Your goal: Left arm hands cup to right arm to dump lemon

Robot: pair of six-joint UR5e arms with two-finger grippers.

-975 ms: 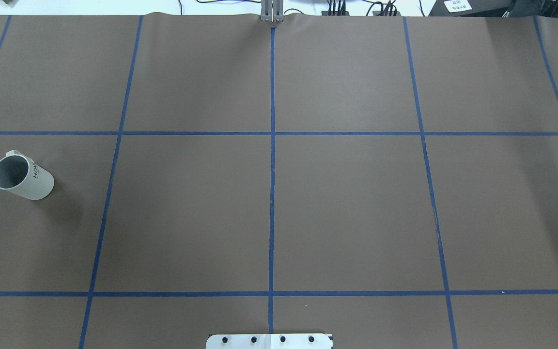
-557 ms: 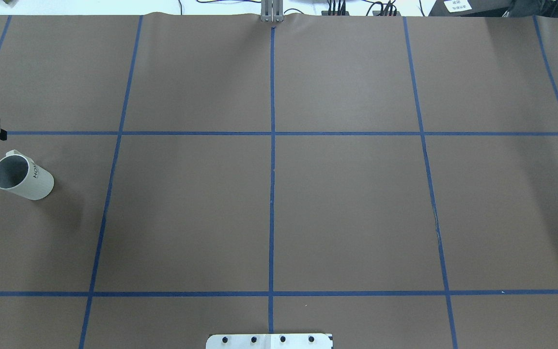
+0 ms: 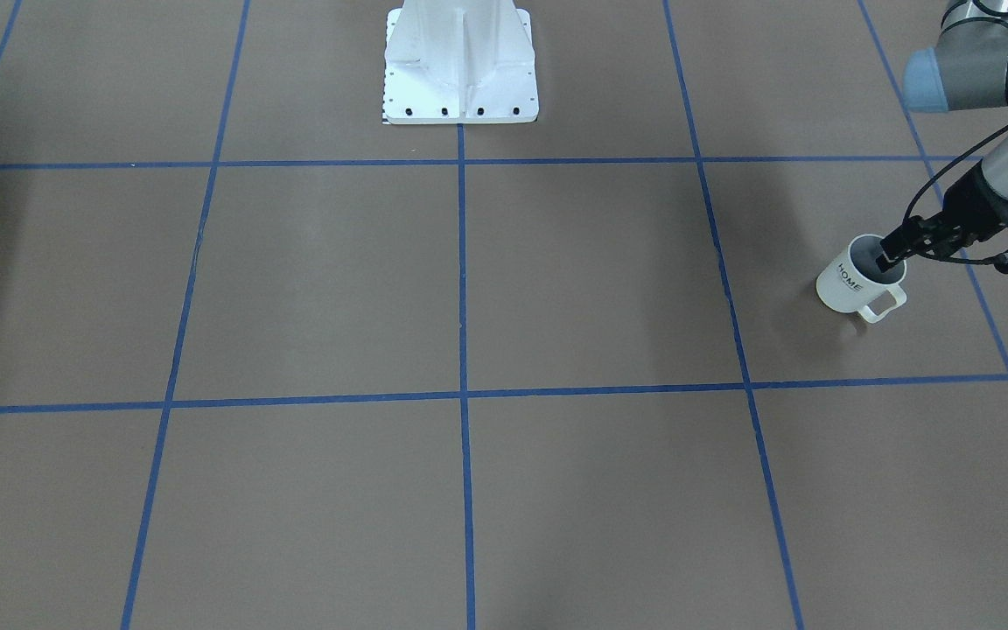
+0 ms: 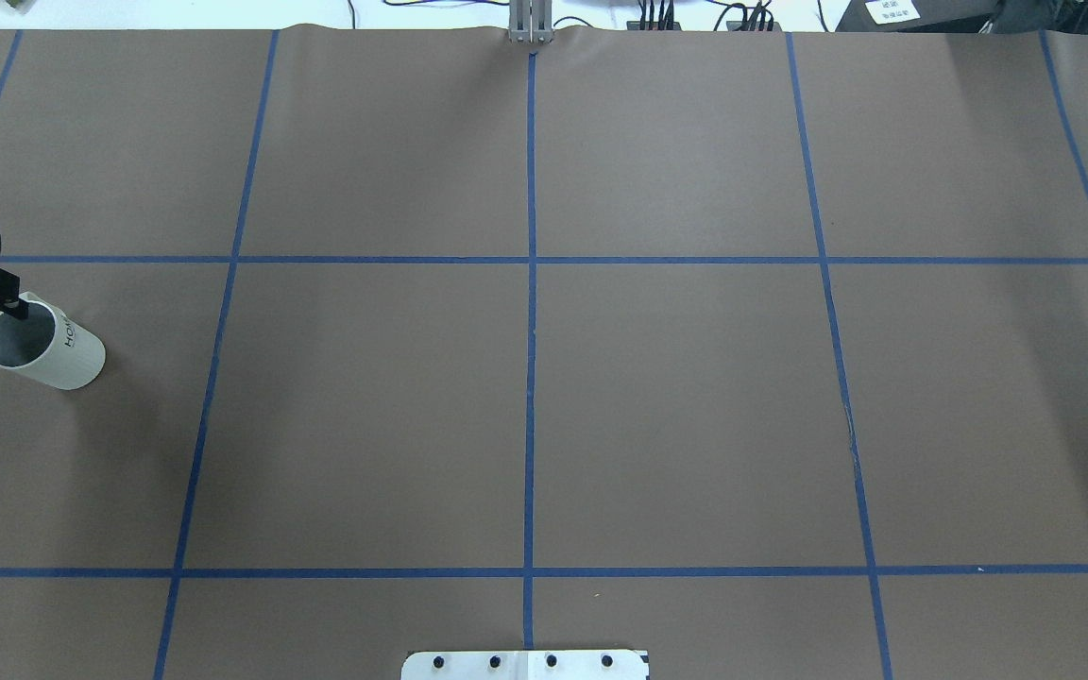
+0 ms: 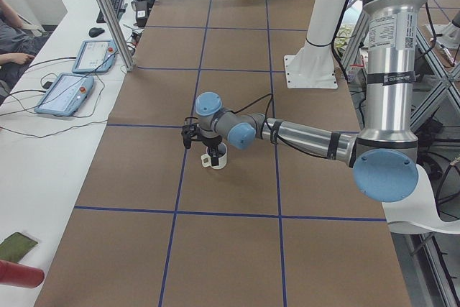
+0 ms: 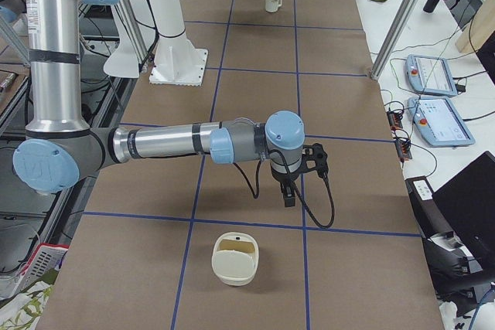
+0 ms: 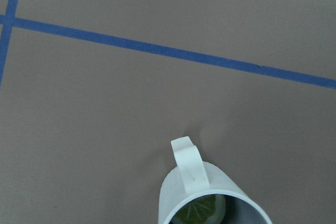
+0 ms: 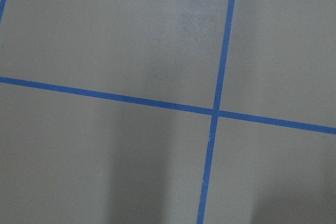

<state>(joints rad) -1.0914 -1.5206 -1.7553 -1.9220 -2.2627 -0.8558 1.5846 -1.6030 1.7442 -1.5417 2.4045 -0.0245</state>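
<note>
The white cup needs to be handed over for dumping the lemon (image 7: 202, 209), so my left gripper will next grab the cup by its rim (image 7: 248, 200).
The white smooth "HOME" cup (image 4: 72, 354) stands upright near the table's left end, also seen in the front view (image 3: 845, 284). Inside it lies the lemon (image 7: 202, 211), a yellow-green slice just past the handle (image 7: 189, 166). My left gripper (image 3: 891, 252) hangs over the cup's rim on the handle side, open, with one fingertip dipping into the mouth and nothing held. Overhead, only the left gripper (image 4: 8, 300) tip shows at the rim. My right gripper (image 6: 288, 192) points down over bare table far from the cup; I cannot tell whether it is open or shut.
A cream basket (image 6: 234, 259) sits on the table near the right arm. The white robot base (image 3: 460, 61) stands at the table's robot-side edge. Blue tape lines grid the brown cover. A side bench holds tablets (image 5: 65, 91) and a metal post (image 5: 108, 12).
The left gripper has come in from the table's left edge and moved down to the cup's rim. The cup has not moved.
</note>
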